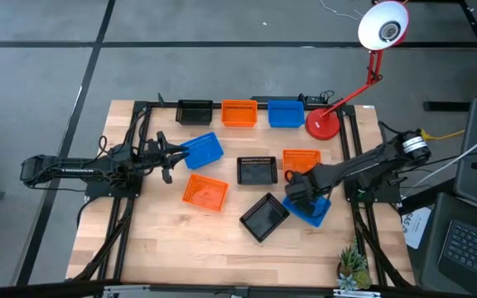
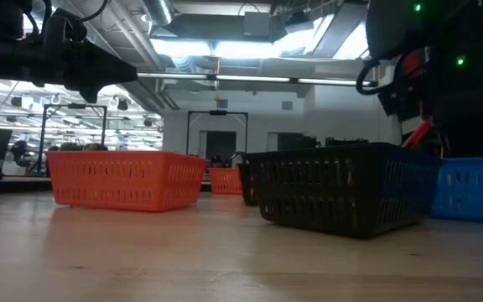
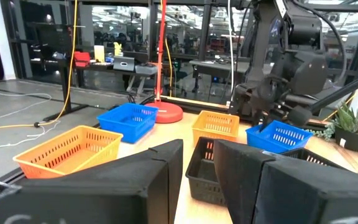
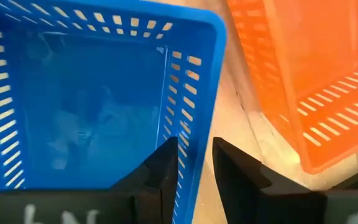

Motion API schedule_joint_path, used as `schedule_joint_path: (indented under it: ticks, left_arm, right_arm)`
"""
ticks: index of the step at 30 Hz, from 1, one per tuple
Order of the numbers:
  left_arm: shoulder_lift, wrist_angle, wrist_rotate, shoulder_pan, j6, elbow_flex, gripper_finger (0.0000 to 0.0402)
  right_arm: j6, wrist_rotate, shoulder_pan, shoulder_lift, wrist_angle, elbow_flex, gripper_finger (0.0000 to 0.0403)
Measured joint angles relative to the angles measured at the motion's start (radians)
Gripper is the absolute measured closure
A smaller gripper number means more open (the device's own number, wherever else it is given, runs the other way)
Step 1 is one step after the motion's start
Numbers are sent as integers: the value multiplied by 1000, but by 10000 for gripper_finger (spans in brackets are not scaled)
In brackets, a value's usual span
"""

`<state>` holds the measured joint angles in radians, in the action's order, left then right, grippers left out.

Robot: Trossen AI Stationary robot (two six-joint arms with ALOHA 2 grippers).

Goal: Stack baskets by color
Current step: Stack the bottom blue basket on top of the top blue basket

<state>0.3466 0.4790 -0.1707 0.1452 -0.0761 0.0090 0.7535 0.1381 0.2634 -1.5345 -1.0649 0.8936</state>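
The robot's right gripper will next grab the blue basket by its side rim (image 4: 208,112), so that the blue baskets can be stacked together.
Black (image 1: 194,111), orange (image 1: 238,113) and blue (image 1: 285,113) baskets stand in a row at the far edge. Loose on the table are a blue basket (image 1: 203,150), two orange baskets (image 1: 204,192) (image 1: 301,160) and two black baskets (image 1: 257,170) (image 1: 264,217). Another blue basket (image 1: 311,212) lies near the right. My right gripper (image 4: 196,149) points down over it, open. One finger is inside and one outside the wall (image 4: 199,124) that faces the orange basket (image 4: 303,81), touching nothing that I can see. My left gripper (image 3: 197,168) waits open beside the left blue basket.
A red lamp base (image 1: 323,124) stands at the far right, its arm reaching up and back. A small plant (image 1: 353,266) sits at the near right corner. Bare wood lies along the near edge and at the near left.
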Motion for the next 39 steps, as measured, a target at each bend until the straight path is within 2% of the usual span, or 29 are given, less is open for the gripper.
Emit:
schedule_joint_path:
  ticks: [4,8,12,16,19,22,25,28,32,35,39]
  left_arm:
    - [0,0,0,0,0,0,319]
    - [0,0,0,0,0,0,319]
    - [0,-9,0,0,0,0,319]
    - [0,-45,0,0,0,0,319]
    - [0,-45,0,0,0,0,319]
    - [0,-45,0,0,0,0,319]
    - [0,-45,0,0,0,0,319]
    - [0,-45,0,0,0,0,319]
    - [0,-44,0,0,0,0,319]
    - [0,-44,0,0,0,0,319]
    - [0,-44,0,0,0,0,319]
  right_arm:
    - [-20,0,0,-45,0,0,311]
    - [-46,0,6,-51,3,3,379]
    - [-85,-13,13,-31,-16,37,395]
    - [-127,-41,13,-2,-77,143,397]
    - [-160,-46,13,9,-193,273,399]
    - [-183,64,13,9,-369,424,399]
    - [-184,310,-8,10,-498,544,400]
    - [-263,549,-54,11,-489,627,401]
    - [-489,735,-178,1,-403,696,401]
    - [-682,765,-321,1,-299,721,401]
    - [-1008,651,-521,1,-105,733,401]
